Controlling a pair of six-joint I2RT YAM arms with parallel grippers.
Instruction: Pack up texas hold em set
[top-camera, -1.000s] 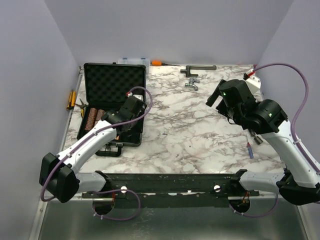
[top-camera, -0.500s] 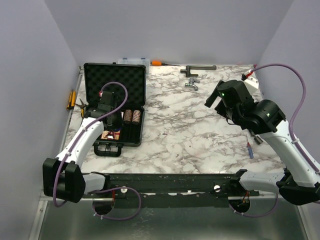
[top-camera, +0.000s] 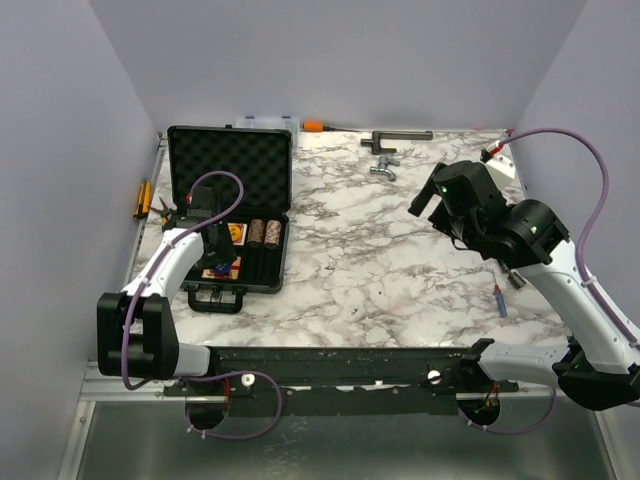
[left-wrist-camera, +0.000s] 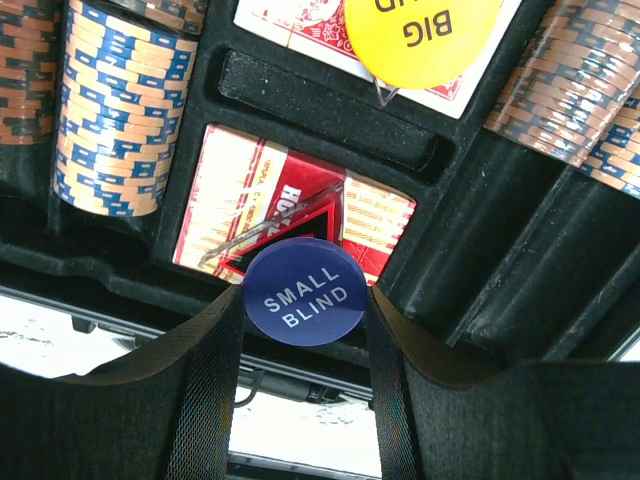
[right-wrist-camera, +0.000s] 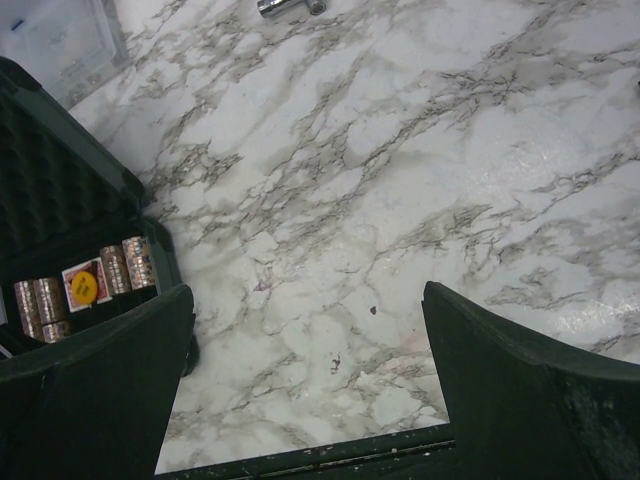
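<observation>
My left gripper releases the blue token now, since it hovers close above the red card deck (left-wrist-camera: 275, 215) and would come to rest on it.
The black foam-lined case (top-camera: 228, 165) lies open at the table's left. My left gripper (top-camera: 213, 255) hovers over its tray, shut on a blue round "SMALL BLIND" token (left-wrist-camera: 304, 291). Below it in the left wrist view lie a red card deck (left-wrist-camera: 275, 215) with a clear triangular token (left-wrist-camera: 300, 225), a yellow "BIG BLIND" token (left-wrist-camera: 420, 35) on another deck, and brown chip stacks (left-wrist-camera: 112, 110) at the sides. My right gripper (right-wrist-camera: 305, 345) is open and empty above bare marble. In its view the case (right-wrist-camera: 60, 190) shows at left.
A clear organiser box (top-camera: 266, 123) and an orange-handled tool (top-camera: 314, 126) lie behind the case. Yellow-handled pliers (top-camera: 143, 199) lie at the left edge. Metal fittings (top-camera: 384, 165) sit at the back centre. A small blue-red tool (top-camera: 498, 298) lies at the right.
My left arm has swung left across the case tray and now holds the blue token over the card slots. The right arm has barely moved.
</observation>
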